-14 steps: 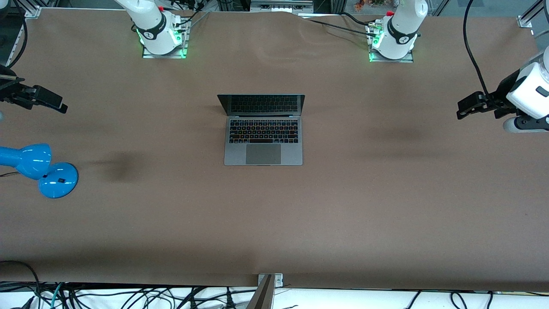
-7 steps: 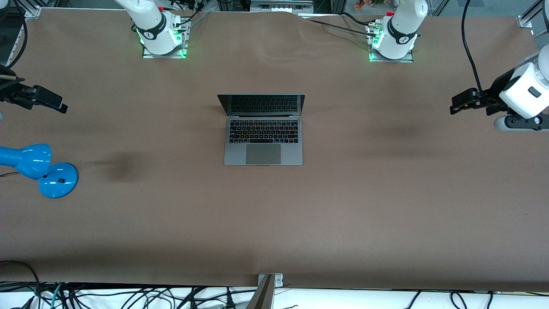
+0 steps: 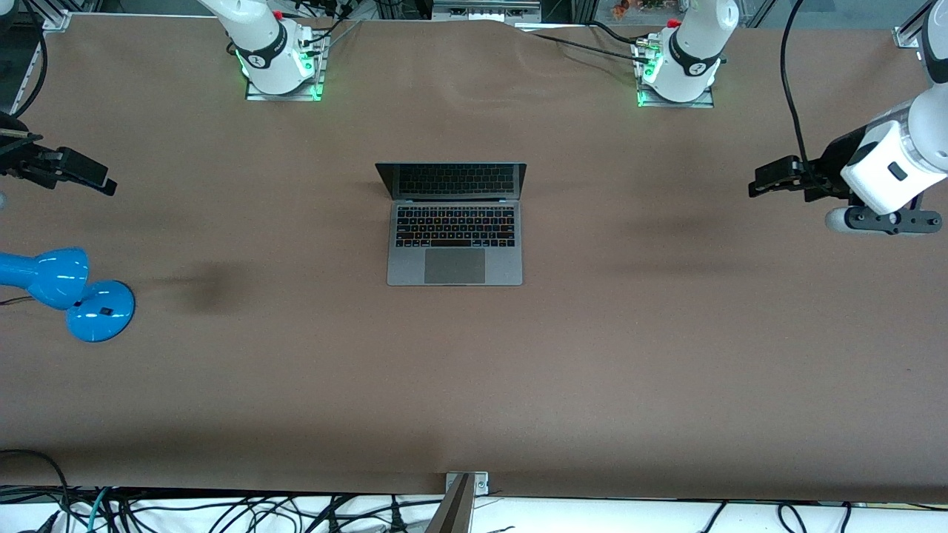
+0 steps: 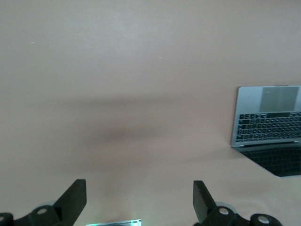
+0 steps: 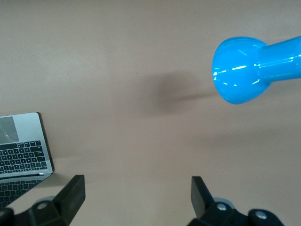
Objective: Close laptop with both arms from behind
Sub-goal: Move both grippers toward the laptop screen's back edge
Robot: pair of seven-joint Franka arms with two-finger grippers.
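Note:
I need to move my right gripper behind the screen lid and shut its fingers next. Then I can push the laptop (image 3: 455,240) closed from behind together with the other arm.
The grey laptop (image 3: 455,240) lies open in the middle of the table, its dark screen upright on the side toward the robots' bases. It also shows in the left wrist view (image 4: 269,123) and the right wrist view (image 5: 21,150). My left gripper (image 3: 763,181) is open and empty, up over the table toward the left arm's end, well apart from the laptop. In its wrist view (image 4: 139,200) bare table and the lit edge of an arm base show between the fingers. My right gripper (image 3: 100,181) is open and empty over the right arm's end (image 5: 137,197).
A blue desk lamp (image 3: 67,289) stands on the table at the right arm's end, its head in the right wrist view (image 5: 244,70). The two arm bases (image 3: 278,63) (image 3: 678,70) stand at the table's edge farthest from the front camera. Brown table (image 3: 474,370) surrounds the laptop.
My left arm has moved in from the table's end toward the laptop and slightly up the view. The right arm and the laptop have not moved.

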